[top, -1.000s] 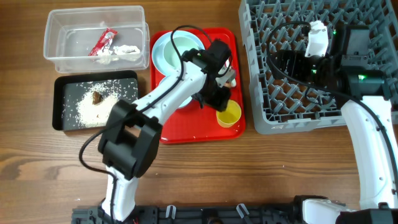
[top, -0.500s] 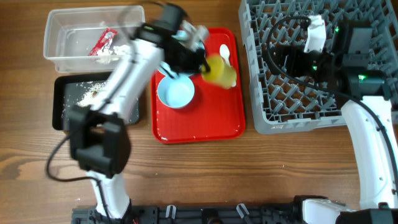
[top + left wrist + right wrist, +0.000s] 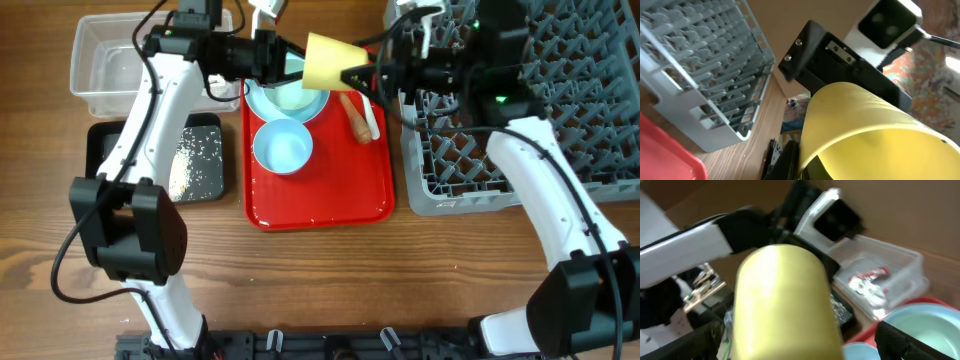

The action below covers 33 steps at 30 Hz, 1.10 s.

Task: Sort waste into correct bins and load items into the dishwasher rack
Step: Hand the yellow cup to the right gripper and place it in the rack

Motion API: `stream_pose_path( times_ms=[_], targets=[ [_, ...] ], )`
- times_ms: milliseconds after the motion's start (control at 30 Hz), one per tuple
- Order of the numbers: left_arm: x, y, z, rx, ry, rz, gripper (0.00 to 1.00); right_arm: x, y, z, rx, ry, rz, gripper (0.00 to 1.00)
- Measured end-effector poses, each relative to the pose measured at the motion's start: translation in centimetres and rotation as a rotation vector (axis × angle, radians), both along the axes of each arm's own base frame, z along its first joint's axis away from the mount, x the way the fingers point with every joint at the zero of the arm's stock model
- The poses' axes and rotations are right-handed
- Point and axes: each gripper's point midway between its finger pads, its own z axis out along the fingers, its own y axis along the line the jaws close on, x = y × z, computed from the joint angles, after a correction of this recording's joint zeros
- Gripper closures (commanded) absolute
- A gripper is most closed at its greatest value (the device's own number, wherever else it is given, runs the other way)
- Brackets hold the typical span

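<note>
My right gripper's fingers lap only just past the cup's base (image 3: 782, 305), so it is too early to close. My right gripper should move about 2 cm to the left and about 2 cm back first, then close on the cup's base.
The small yellow cup (image 3: 326, 62) hangs on its side in the air above the top of the red tray (image 3: 320, 205). My left gripper (image 3: 292, 55) is shut on its rim, with one finger inside and one outside in the left wrist view (image 3: 805, 167). My right gripper (image 3: 362, 72) is open, with its fingers on either side of the cup's base (image 3: 782, 305). The light blue plate (image 3: 290, 98), a pale blue bowl (image 3: 282, 148), the carrot-like stick (image 3: 355, 117) and the white spoon (image 3: 369, 118) lie on the red tray. The grey rack (image 3: 520, 120) stands at the right.
The clear tub (image 3: 105, 65) holds the red wrapper (image 3: 867, 275) and the white tissue (image 3: 871, 292). The black tray (image 3: 205, 190) below it holds rice grains (image 3: 200, 152). My left arm crosses both bins and hides part of each.
My left gripper lifted the yellow cup off the red tray and tipped its mouth towards the left. My right arm swung left from over the rack to the cup's base.
</note>
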Motion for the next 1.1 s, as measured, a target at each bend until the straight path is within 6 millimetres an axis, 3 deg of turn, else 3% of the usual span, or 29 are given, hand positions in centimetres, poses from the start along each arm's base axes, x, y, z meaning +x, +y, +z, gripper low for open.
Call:
stream_pose_path(
  times_ms=[100,267,400,467,600,700,767,800,967,1100],
  targets=[
    [-0.7,-0.7,0.5,-0.026,0.005,-0.033,0.96,-0.8,1.1,0.4,0.011,-0.011,0.038,0.24],
    [-0.9,-0.9,0.6,-0.033,0.006,-0.044,0.95,-1.2,1.3,0.6,0.018,-0.007,0.061,0.40],
    [-1.0,-0.9,0.7,-0.041,0.011,-0.049,0.69,-1.2,1.3,0.6,0.018,-0.001,0.061,0.44],
    [-1.1,-0.9,0.8,-0.047,0.011,-0.053,0.62,-1.2,1.3,0.5,0.018,-0.001,0.061,0.44],
    [-1.1,-0.9,0.9,-0.050,0.016,-0.055,0.58,-0.9,0.6,0.5,0.019,0.001,0.049,0.45],
    [-1.1,-0.9,0.9,-0.048,0.015,-0.054,0.55,0.5,-2.0,0.0,0.017,0.053,-0.013,0.45],
    [-0.8,-0.9,0.4,-0.020,0.011,-0.036,0.55,1.5,-4.9,-1.3,0.007,0.166,-0.087,0.45],
    [-0.5,-0.9,0.0,0.003,0.007,-0.021,0.55,2.2,-7.4,-3.2,-0.017,0.282,-0.171,0.45],
    [2.3,-0.1,-4.7,0.277,-0.028,0.147,0.53,3.1,-13.8,-9.1,-0.164,0.542,-0.476,0.45],
    [3.9,1.3,-8.4,0.518,-0.043,0.270,0.53,1.1,-17.6,-10.0,-0.319,0.631,-0.688,0.45]
  ],
)
